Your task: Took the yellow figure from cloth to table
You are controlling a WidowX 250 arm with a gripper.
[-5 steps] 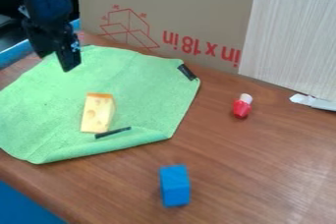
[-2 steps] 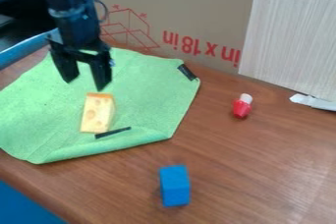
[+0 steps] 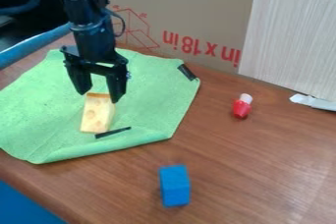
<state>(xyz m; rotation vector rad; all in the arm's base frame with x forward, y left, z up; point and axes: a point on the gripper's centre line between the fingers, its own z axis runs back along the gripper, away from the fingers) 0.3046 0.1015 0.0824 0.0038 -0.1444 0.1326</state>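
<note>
My gripper will next take hold of the figure's orange-topped end, so that it can carry the yellow figure (image 3: 98, 115) from the cloth to the table.
My gripper (image 3: 99, 97) hangs over the green cloth at the upper left, its two fingers spread apart on either side of the top end of the yellow figure. That yellow figure (image 3: 98, 115), a cheese-like wedge with an orange top edge, lies on the green cloth (image 3: 151, 88). The fingertips are near its orange end; whether they touch it I cannot tell. The brown wooden table (image 3: 256, 164) spreads to the right of the cloth and in front of it.
A blue block (image 3: 175, 185) stands near the front of the table. Further right is a small red object with a white top (image 3: 242, 106). A cardboard panel (image 3: 197, 2) closes off the back, and black strips lie on the cloth.
From the upper left, my gripper has moved right and toward the camera, to the yellow figure's top end. Its fingers now show clearly apart. The yellow figure has not moved.
</note>
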